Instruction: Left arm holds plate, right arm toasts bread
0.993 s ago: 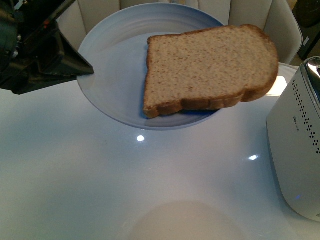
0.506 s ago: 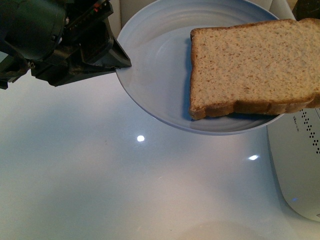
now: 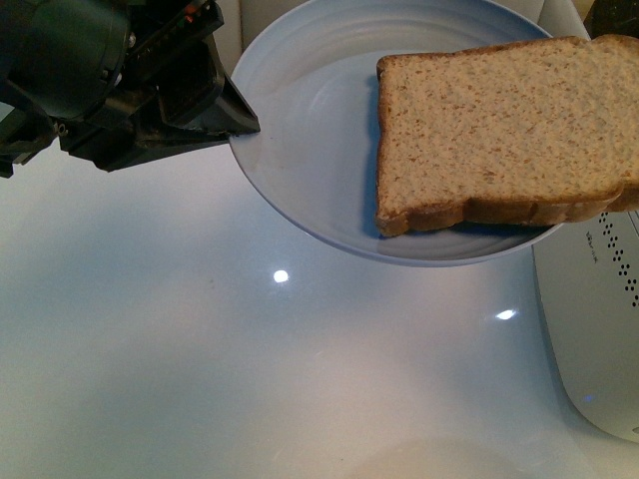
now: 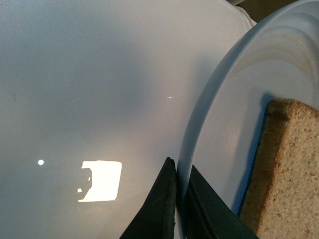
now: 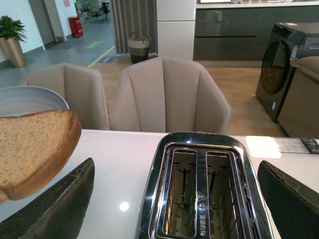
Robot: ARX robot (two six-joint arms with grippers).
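Note:
Next, my right gripper grabs the slice by its overhanging end (image 5: 69, 130), to toast the bread with the slice's other end in the toaster slot (image 5: 183, 191).
My left gripper (image 3: 240, 125) is shut on the left rim of the pale blue-white plate (image 3: 310, 150) and holds it above the table. In the left wrist view its two black fingers (image 4: 162, 209) pinch the plate's rim (image 4: 199, 124). The tan bread slice (image 3: 494, 130) lies on the plate's right side and overhangs the rim toward the toaster; it also shows in the left wrist view (image 4: 291, 179) and the right wrist view (image 5: 32, 149). My right gripper (image 5: 174, 199) is open and empty, its fingers spread either side of the toaster's two empty slots (image 5: 197, 194).
The silver toaster (image 3: 594, 329) stands at the table's right side, to the right of the plate. The glossy white table (image 3: 200, 379) shows light reflections. Beige chairs (image 5: 167, 94) stand beyond the table's far edge.
The plate with the bread moved right and nearer the toaster between one second and half a second ago. Since then it has hardly moved.

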